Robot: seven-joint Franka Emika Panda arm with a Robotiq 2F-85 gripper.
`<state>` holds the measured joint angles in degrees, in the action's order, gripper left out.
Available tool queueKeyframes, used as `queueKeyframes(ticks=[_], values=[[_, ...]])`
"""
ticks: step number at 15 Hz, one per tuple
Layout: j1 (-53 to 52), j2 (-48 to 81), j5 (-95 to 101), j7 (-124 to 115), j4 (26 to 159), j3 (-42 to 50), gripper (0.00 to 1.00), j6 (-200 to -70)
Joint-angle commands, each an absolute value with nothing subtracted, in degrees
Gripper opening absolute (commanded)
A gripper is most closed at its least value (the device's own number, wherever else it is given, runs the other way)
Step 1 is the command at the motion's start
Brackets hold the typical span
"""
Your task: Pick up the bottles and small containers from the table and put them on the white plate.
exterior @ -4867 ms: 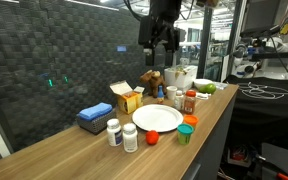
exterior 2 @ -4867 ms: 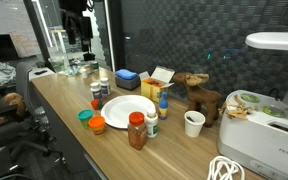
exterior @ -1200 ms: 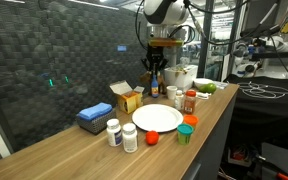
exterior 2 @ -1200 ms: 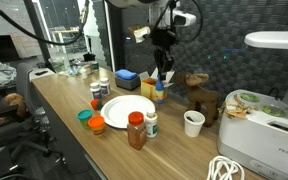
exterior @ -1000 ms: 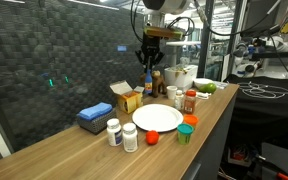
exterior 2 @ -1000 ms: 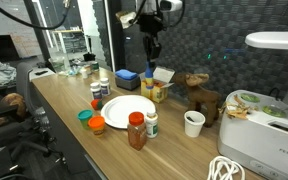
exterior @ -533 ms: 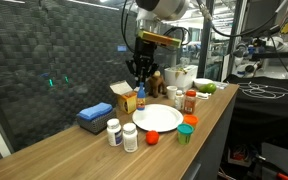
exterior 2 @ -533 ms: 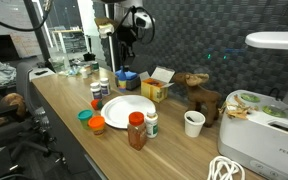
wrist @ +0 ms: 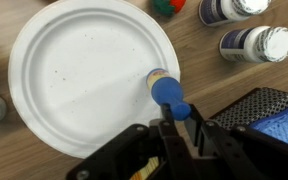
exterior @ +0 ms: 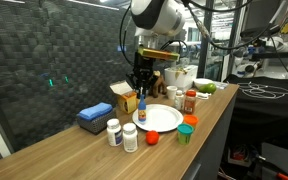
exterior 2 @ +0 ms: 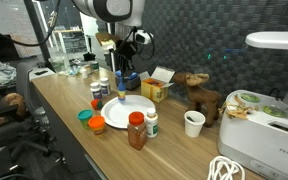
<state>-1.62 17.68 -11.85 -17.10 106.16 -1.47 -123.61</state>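
The small blue-capped bottle (wrist: 168,89) would drop if released now, close to the plate's rim, so my gripper needs to lower it onto the plate.
My gripper (wrist: 182,118) is shut on a small blue-capped bottle (wrist: 168,89) and holds it upright just above the white plate's (wrist: 79,70) edge. Both exterior views show the gripper (exterior: 140,90) (exterior 2: 121,84) low over the plate (exterior: 160,119) (exterior 2: 129,112). Two white pill bottles (exterior: 115,132) (exterior: 130,138) and a small round red toy (exterior: 151,137) stand on the table beside the plate. On its other side are a green tub, an orange tub (exterior: 187,129) and a reddish-brown bottle (exterior: 189,101) (exterior 2: 136,130).
A dark box with a blue cloth on it and an open yellow carton (exterior: 126,97) stand behind the plate by the dark mesh wall. A toy moose (exterior 2: 199,96), a white cup (exterior 2: 193,123) and a green-labelled white bottle (exterior 2: 152,123) stand further along the wooden countertop (exterior: 74,158).
The arm has picked up the blue-capped bottle near the yellow carton and carried it sideways and down to the plate. The jaws have closed on it.
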Motion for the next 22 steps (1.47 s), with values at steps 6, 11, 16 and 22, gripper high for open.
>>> queueKeyframes(ticks=[6, 11, 16, 22], values=[[-2.75, 18.37, -4.42, -20.11, 106.33, 0.65, 0.05, -128.57], [-2.15, 19.82, -5.97, -21.55, 105.79, 1.16, 0.06, -131.62], [-2.12, 20.41, -5.76, -22.97, 105.81, 1.99, 0.05, -133.40], [-2.09, 19.95, -6.27, -22.05, 106.18, 1.60, 0.45, -132.63]])
